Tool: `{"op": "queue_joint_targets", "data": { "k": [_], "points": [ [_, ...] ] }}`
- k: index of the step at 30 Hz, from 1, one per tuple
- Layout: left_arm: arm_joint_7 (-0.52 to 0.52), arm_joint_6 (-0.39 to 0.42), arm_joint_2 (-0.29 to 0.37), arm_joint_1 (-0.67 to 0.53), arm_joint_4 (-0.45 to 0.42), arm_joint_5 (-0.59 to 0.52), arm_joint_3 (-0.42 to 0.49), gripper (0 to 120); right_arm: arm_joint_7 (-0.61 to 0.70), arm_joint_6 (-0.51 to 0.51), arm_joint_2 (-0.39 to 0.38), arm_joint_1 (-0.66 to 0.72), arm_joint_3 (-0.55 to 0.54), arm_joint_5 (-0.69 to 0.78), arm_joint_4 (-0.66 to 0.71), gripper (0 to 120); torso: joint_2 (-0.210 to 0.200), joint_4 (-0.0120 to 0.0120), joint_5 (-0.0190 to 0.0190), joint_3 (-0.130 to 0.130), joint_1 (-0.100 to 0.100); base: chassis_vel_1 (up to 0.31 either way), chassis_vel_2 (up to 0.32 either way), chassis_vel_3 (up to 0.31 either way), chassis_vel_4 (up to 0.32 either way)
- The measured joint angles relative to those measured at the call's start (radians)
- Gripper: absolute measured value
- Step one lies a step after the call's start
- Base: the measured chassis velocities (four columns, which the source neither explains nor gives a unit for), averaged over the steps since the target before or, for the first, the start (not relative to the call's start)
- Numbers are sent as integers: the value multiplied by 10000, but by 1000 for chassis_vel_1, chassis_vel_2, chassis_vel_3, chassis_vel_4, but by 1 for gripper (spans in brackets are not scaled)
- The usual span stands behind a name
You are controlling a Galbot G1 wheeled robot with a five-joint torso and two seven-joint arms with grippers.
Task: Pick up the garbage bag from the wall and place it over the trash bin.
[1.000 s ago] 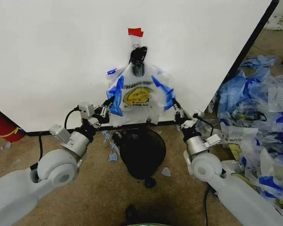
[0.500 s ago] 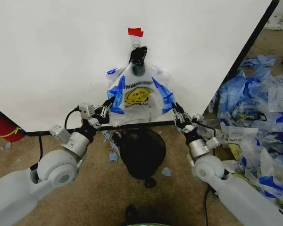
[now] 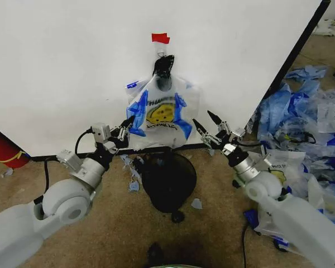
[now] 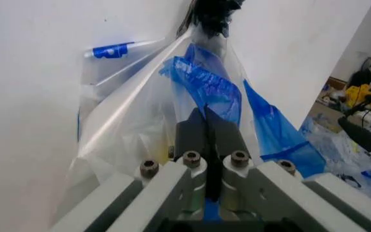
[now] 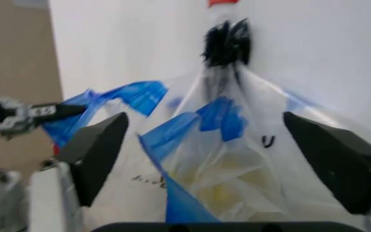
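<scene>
I should next grab the bag's loose blue edge (image 3: 182, 114) with my right gripper, as it juts out as a flap while the bag's back panel (image 3: 193, 100) lies against the wall.
The garbage bag (image 3: 163, 114), thin white plastic with a yellow smiley face and blue edges, hangs from a black clip (image 3: 163, 66) on the white wall (image 3: 72, 67). My left gripper (image 3: 127, 123) is shut on the bag's left blue edge; the left wrist view shows its fingers (image 4: 195, 128) pressed together against the plastic (image 4: 134, 125). To the right of the bag, my right gripper (image 3: 207, 123) stands open and apart from it. In the right wrist view its spread fingers (image 5: 98, 152) frame the bag (image 5: 218, 164). The black wire trash bin (image 3: 168, 181) stands on the floor under the bag.
A piece of red tape (image 3: 161, 38) sits above the clip. A red cylinder (image 3: 3, 148) stands at the wall's left foot. A big heap of blue-and-white bags (image 3: 307, 128) covers the floor to the right. Blue scraps (image 3: 135, 173) lie beside the bin.
My right gripper has let go of the bag's right edge, opened and drawn back to the right. The bag's right side has fallen back inward. The left gripper keeps its hold.
</scene>
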Motion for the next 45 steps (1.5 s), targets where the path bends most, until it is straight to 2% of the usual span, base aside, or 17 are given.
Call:
{"op": "queue_joint_targets", "data": {
  "k": [1,4,14,24,31,36,41,42,45],
  "points": [
    [0,0,9,1,-16,0,-6,0,-72,-122,-113,124,-108,-101,4,98,0,-1,0,0,-1,0,0,0,0],
    [0,0,12,13,-51,2,-20,0,-485,-389,-317,437,-323,-379,-57,100,0,0,0,0,0,0,0,0,0],
    [-1,5,-6,8,-22,4,-29,0,-770,-1162,-526,1582,-1132,-930,-67,100,0,-1,-1,0,0,0,0,0,0],
    [-1,5,-78,53,27,45,-34,0,-455,-1834,-401,2919,-2382,-1725,-315,98,0,0,0,1,0,0,0,0,0],
    [0,3,-128,139,57,118,-27,0,-49,-2293,-426,3377,-2714,-1984,-260,94,0,0,0,0,0,0,0,0,0],
    [6,-12,-156,154,107,168,-17,0,325,-2453,-430,3546,-2840,-2032,-255,80,0,0,-1,0,0,0,0,0,0],
    [11,-17,-162,136,119,174,17,0,511,-2539,-454,3569,-2948,-2097,-266,56,0,-1,0,0,0,0,0,0,0],
    [11,-17,-162,136,119,174,17,0,511,-2539,-454,3569,-2948,-2097,-266,56,0,-1,0,0,0,0,0,0,0],
    [14,-20,-176,127,127,181,63,0,564,-2560,-455,3460,-3014,-2222,-259,45,0,0,0,0,0,0,0,0,0]
  ]
}}
